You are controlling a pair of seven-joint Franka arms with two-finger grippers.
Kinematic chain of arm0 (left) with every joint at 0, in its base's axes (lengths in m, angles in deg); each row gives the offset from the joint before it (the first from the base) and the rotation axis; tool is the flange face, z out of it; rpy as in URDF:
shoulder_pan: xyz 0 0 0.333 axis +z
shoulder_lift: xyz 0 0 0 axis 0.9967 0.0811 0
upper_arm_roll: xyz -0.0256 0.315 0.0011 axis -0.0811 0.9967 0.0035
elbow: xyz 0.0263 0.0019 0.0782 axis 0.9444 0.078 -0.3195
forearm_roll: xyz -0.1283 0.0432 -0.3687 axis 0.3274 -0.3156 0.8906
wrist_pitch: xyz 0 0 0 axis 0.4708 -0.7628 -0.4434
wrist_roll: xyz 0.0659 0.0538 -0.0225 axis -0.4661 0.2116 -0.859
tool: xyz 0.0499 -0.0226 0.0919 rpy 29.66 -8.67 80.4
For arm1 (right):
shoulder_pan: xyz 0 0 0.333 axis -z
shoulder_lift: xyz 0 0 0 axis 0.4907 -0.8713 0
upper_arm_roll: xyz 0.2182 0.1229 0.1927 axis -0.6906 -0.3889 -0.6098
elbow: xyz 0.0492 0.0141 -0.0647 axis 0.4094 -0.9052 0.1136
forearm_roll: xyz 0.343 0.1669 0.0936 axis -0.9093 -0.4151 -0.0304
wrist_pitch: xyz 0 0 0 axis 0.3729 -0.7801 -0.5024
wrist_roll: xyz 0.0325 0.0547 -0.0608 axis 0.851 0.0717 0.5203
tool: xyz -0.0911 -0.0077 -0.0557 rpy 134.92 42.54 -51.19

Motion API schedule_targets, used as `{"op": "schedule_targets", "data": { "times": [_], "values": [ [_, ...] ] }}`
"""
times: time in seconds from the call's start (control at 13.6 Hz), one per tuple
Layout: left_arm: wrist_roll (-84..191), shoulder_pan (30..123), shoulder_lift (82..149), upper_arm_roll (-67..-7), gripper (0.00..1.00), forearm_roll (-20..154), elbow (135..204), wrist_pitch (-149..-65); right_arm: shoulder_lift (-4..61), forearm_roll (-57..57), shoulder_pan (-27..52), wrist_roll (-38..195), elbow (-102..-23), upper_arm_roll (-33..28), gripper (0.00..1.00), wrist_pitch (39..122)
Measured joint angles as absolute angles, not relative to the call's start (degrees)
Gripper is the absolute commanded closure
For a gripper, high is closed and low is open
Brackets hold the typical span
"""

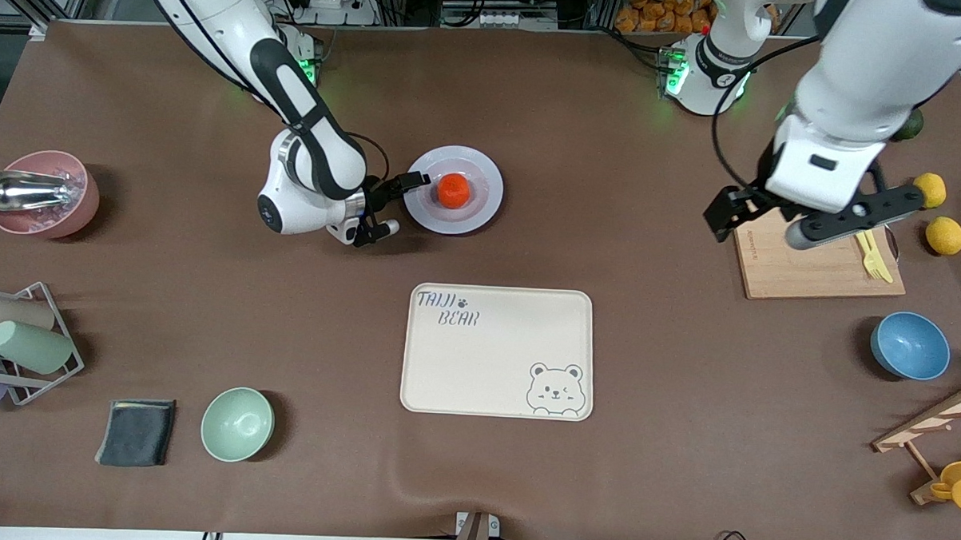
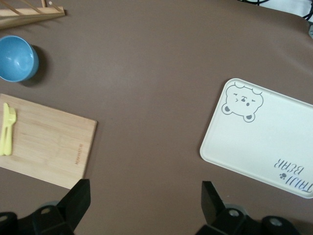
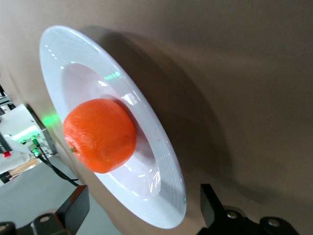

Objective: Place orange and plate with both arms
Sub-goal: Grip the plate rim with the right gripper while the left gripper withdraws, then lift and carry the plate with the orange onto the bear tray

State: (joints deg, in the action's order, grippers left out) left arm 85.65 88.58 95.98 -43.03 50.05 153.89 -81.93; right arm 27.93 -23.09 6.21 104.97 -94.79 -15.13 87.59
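Observation:
The orange and plate need to go on the bear tray, so my right gripper needs to grab the plate by its rim next.
The orange lies in the middle of the pale plate, which rests on the brown table farther from the front camera than the cream bear tray. My right gripper is low at the plate's edge toward the right arm's end. It is open, with the rim between its fingers and no grip on it. The right wrist view shows the orange, the plate and that gripper. My left gripper hangs open and empty in the air over the cutting board's edge; it also shows in the left wrist view.
The bear tray lies mid-table. A wooden cutting board with a yellow fork, two lemons and a blue bowl sit toward the left arm's end. A green bowl, pink bowl and cup rack sit toward the right arm's end.

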Motion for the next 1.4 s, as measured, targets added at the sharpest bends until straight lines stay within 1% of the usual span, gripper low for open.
{"op": "schedule_targets", "data": {
  "times": [0.07, 0.15, 0.22, 0.29, 0.44, 0.66, 0.88, 1.25, 1.4],
  "values": [
    [83.68, 89.93, 95.89, -42.86, 0.00, 51.46, 153.44, -81.55, 27.68, -23.93, 5.46, 104.99, -95.07, -15.13, 0.20, 88.13],
    [81.44, 90.73, 95.79, -41.60, 0.00, 53.83, 153.17, -81.46, 27.36, -24.80, 4.61, 105.25, -95.21, -15.14, 0.60, 88.51],
    [78.06, 90.54, 95.52, -38.61, 0.00, 56.07, 153.06, -81.44, 27.02, -25.24, 3.90, 105.68, -95.25, -15.14, 0.85, 88.98],
    [73.96, 90.14, 95.05, -35.40, 0.00, 57.65, 153.01, -81.12, 26.60, -25.35, 3.44, 105.97, -95.26, -15.14, 0.99, 89.33],
    [66.93, 89.80, 93.74, -30.60, 0.00, 58.61, 152.83, -78.89, 25.80, -25.62, 3.33, 107.26, -95.36, -15.06, 1.00, 90.05],
    [59.06, 88.29, 90.84, -25.74, 0.00, 58.71, 152.79, -75.16, 25.03, -26.56, 3.34, 109.23, -95.38, -14.84, 1.00, 90.62],
    [57.66, 86.95, 89.50, -24.95, 0.00, 58.75, 153.02, -72.76, 25.10, -27.08, 3.34, 109.43, -94.78, -14.84, 1.00, 90.70],
    [57.66, 86.20, 89.49, -24.81, 0.00, 58.75, 157.24, -73.84, 25.84, -27.15, 5.31, 109.80, -92.22, -14.33, 1.00, 91.41],
    [57.66, 86.22, 89.21, -24.65, 0.00, 58.75, 158.62, -74.49, 26.88, -27.22, 6.28, 109.15, -90.66, -14.21, 1.00, 89.50]
  ]
}}
